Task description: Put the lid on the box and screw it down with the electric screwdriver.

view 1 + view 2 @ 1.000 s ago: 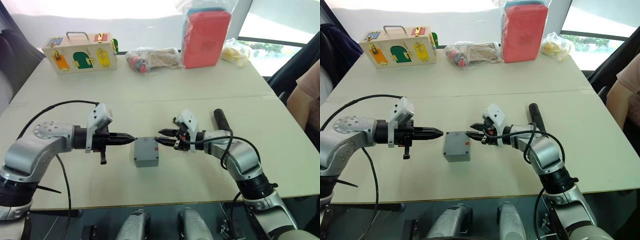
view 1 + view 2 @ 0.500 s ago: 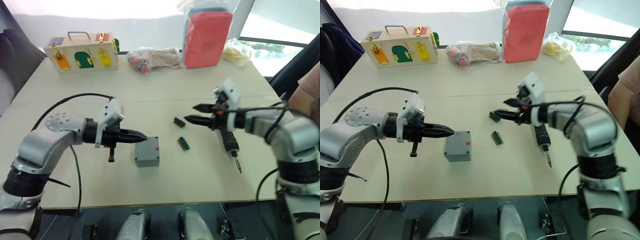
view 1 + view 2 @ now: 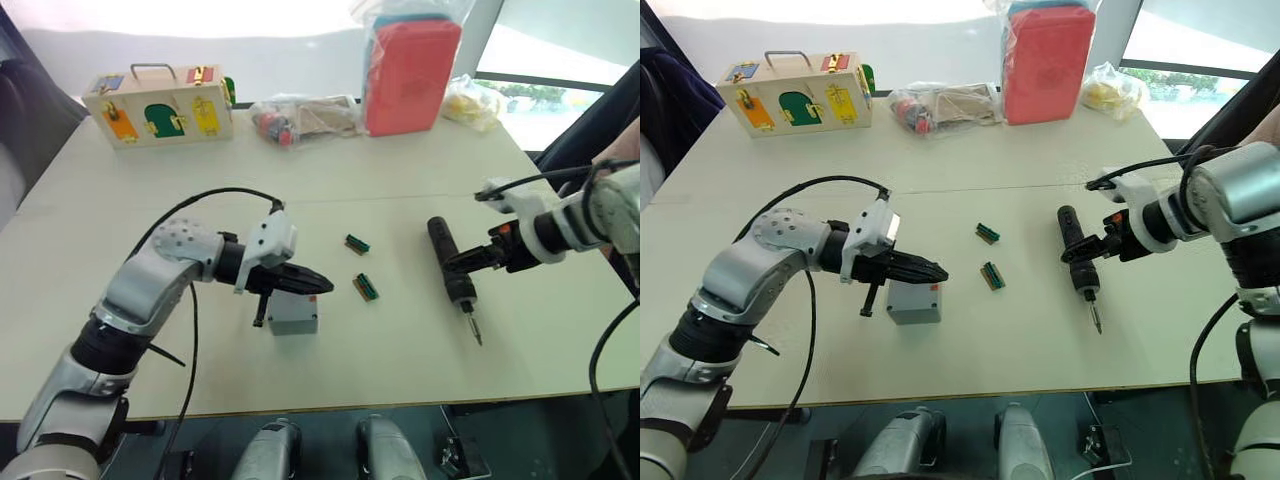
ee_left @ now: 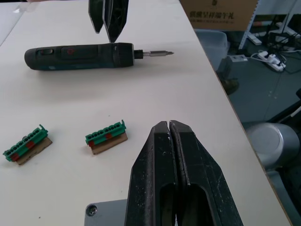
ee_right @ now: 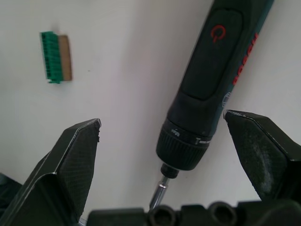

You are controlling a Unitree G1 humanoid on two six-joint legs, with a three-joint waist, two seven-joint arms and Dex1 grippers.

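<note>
My right gripper needs to grab the electric screwdriver by its body [image 3: 457, 279] [image 5: 194, 117], right beside the chuck collar. The screwdriver's bit then stays free to drive the screws.
The grey box [image 3: 295, 318] stands near the table's front, with a small red mark on top. Its top is a flat grey face with a screw at one corner, which looks like the lid [image 4: 101, 214] resting on it. My left gripper [image 3: 322, 286] is shut with nothing in it, and its fingertips reach over the box's top. The black electric screwdriver [image 3: 440, 238] lies flat to the right, bit pointing toward the front edge. My right gripper [image 5: 162, 117] is open, one finger on each side of the screwdriver's body near the bit end, not touching it.
Two small green terminal blocks [image 3: 357, 243] [image 3: 367, 287] lie between the box and the screwdriver. At the back stand a wooden case with coloured doors [image 3: 160, 105], clear bags of parts [image 3: 305, 118], a red package [image 3: 412, 75] and a yellow bag [image 3: 470, 103].
My right gripper left the box, swung right and opened over the screwdriver. My left gripper, still shut, slid right over the box. The two green blocks came into view.
</note>
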